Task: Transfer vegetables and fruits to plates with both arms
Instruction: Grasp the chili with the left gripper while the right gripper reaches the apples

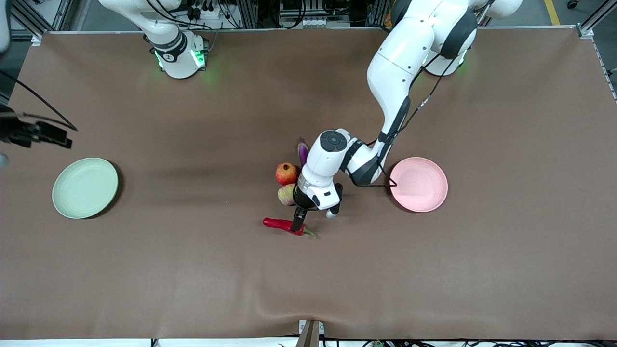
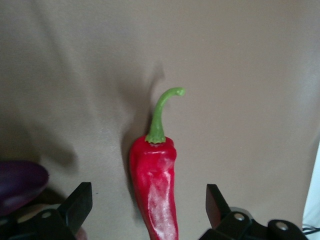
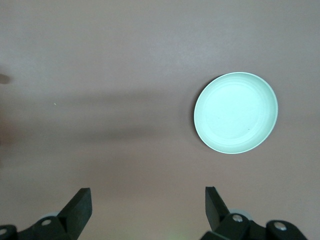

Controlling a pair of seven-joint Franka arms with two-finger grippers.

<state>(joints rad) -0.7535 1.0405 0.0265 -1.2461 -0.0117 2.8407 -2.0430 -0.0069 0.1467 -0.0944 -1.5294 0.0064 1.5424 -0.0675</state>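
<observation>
The left gripper grabs the red chili pepper by its thick end below the green stem (image 1: 299, 231) next, to bring it to the pink plate (image 1: 419, 184).
The red chili pepper (image 1: 279, 224) lies on the brown table, nearer the front camera than the other produce. My left gripper (image 1: 299, 222) is low over it and open; in the left wrist view its fingers (image 2: 78, 204) stand either side of the chili (image 2: 154, 182), apart from it. The red fruit (image 1: 286, 173), the yellow-green fruit (image 1: 287, 194) and the purple eggplant (image 1: 302, 152) lie beside the left wrist. The eggplant's end also shows in the left wrist view (image 2: 20, 184). My right gripper (image 3: 147, 200) is open and empty, waiting high near the green plate (image 3: 235, 112).
The pale green plate (image 1: 85, 187) sits toward the right arm's end of the table. The pale pink plate (image 1: 418, 184) sits toward the left arm's end, beside the left arm's elbow. Brown cloth covers the table.
</observation>
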